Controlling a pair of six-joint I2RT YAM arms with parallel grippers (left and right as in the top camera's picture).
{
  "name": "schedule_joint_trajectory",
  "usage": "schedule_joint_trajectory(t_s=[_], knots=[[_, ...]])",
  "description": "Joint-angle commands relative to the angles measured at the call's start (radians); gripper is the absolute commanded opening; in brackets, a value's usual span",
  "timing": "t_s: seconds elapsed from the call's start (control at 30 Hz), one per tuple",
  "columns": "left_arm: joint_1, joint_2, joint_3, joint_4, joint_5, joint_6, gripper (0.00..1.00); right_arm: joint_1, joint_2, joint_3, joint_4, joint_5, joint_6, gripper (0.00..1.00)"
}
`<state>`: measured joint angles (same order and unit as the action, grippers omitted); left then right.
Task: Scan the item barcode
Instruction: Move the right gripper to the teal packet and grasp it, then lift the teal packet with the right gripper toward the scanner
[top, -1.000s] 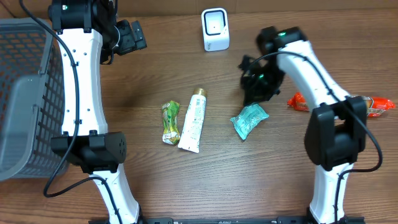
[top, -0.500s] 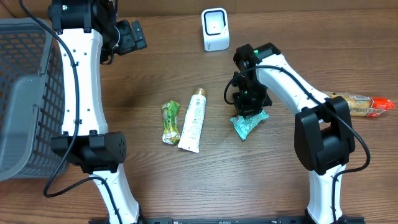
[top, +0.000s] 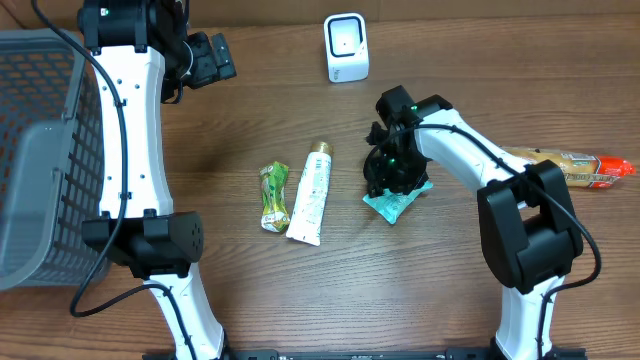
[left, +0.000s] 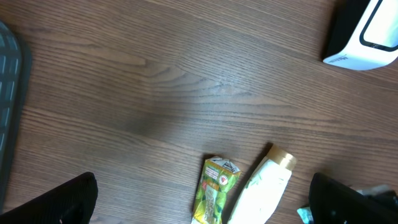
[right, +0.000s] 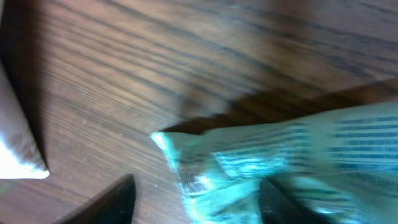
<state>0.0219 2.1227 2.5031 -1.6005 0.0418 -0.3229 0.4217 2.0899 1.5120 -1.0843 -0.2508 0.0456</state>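
My right gripper pinches the teal snack packet (top: 403, 200) next by the packet's end farther from the white tube, and the rest stays uncovered for the barcode scanner.
A teal snack packet (top: 403, 200) lies on the wooden table right of centre. My right gripper (top: 391, 172) is low over its upper left end. In the right wrist view the blurred teal packet (right: 280, 162) lies between the spread fingers of the right gripper (right: 196, 190), with a gap beside the left finger (right: 109, 202). The white barcode scanner (top: 346, 47) stands at the back centre and shows as the scanner (left: 367, 31) in the left wrist view. My left gripper (top: 207, 60) hangs high at the back left, and the left gripper (left: 202, 202) is wide open and empty.
A green packet (top: 273, 196) and a white tube (top: 312, 193) lie side by side at mid-table. An orange-red packet (top: 572, 167) lies at the right edge. A grey mesh basket (top: 40, 150) fills the far left.
My right arm swung left from near the orange-red packet and came down over the teal packet. Its jaws went from open to partly shut. The packet shifted slightly left. The left arm stayed still.
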Motion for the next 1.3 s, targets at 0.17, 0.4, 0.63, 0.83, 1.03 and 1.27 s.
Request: schedule_joint_trajectory(t_s=[0.17,0.4,0.63,0.83,1.03,1.27], knots=[[0.001,-0.015,0.019,0.001,0.002,-0.014,1.0,-0.013,0.07,-0.012,0.013,0.121,-0.007,0.68],[0.001,-0.015,0.019,0.001,0.002,-0.014,1.0,-0.02,0.07,0.266,-0.133,0.146,-0.024,0.69],[0.001,-0.015,0.019,0.001,0.002,-0.014,1.0,-0.092,0.07,0.481,-0.273,0.158,-0.224,0.96],[0.001,-0.015,0.019,0.002,0.002,-0.014,1.0,-0.257,0.081,0.377,-0.248,-0.013,-0.457,0.97],[0.001,-0.015,0.019,0.002,0.002,-0.014,1.0,-0.342,0.082,0.277,-0.193,-0.124,-0.541,0.93],[0.001,-0.015,0.019,0.002,0.002,-0.014,1.0,-0.352,0.082,0.13,-0.076,-0.264,-0.549,0.9]])
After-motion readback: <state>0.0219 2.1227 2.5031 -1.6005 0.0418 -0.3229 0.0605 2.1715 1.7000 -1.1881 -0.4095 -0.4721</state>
